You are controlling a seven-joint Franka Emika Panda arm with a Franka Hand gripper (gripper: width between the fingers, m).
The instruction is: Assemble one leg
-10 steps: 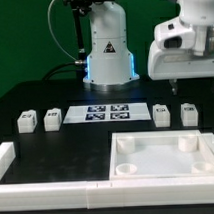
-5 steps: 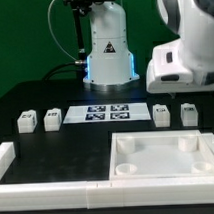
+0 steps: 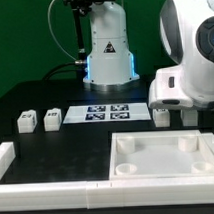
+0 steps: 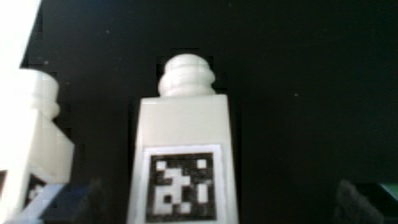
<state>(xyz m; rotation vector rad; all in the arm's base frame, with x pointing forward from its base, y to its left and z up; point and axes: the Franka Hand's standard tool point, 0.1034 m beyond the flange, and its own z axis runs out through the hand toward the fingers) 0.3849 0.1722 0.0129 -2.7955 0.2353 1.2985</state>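
Observation:
My gripper closes on the white leg now, since my fingers stand on either side of the leg's tagged body and closing now would catch it.
Four small white legs lie in a row on the black table. Two are at the exterior view's left [image 3: 26, 121] [image 3: 52, 118]. A third [image 3: 161, 114] shows beside the arm's white hand [image 3: 189, 87], which has come down over the rightmost leg and partly hides it. In the wrist view one leg [image 4: 183, 130] with its marker tag lies between the open gripper's [image 4: 210, 205] dark fingertips [image 4: 54, 200]. The fingers stand apart on either side and do not touch it. A neighbouring leg [image 4: 36, 130] lies beside it.
The marker board [image 3: 107, 113] lies in the middle of the row. The large white tray-like piece [image 3: 161, 137] with corner sockets sits in front at the right. A white rail [image 3: 48, 187] runs along the front left. The robot base [image 3: 108, 55] stands behind.
The arm has come down and toward the front, from above the right-hand legs to just over them. It now partly hides the rightmost leg. The legs have not moved.

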